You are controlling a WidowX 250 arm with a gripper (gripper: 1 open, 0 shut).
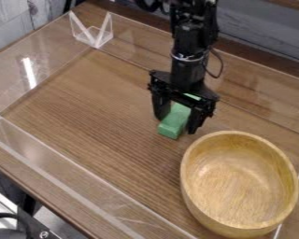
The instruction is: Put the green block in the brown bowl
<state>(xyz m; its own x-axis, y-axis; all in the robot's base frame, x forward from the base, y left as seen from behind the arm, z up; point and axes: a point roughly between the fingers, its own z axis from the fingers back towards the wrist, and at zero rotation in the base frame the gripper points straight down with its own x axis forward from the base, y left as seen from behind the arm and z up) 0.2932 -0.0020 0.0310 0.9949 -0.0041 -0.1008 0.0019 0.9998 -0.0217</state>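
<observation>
My gripper should next grab the green block [176, 122] across its long sides at the middle, to put the block in the brown bowl [239, 179].
The green block [176, 122] lies flat on the wooden table, just up and left of the brown bowl [239, 179]. My black gripper [178, 114] points straight down over the block, open, with one finger on each side of the bar. Its fingertips [157, 108] reach down to about the block's level, and the block's far end is hidden behind the gripper. The light tan bowl sits empty at the lower right.
A clear plastic wall [64, 177] rims the table's left and front edges. A small clear stand [91, 30] sits at the back left. Bare wood [90, 112] stretches left of the block.
</observation>
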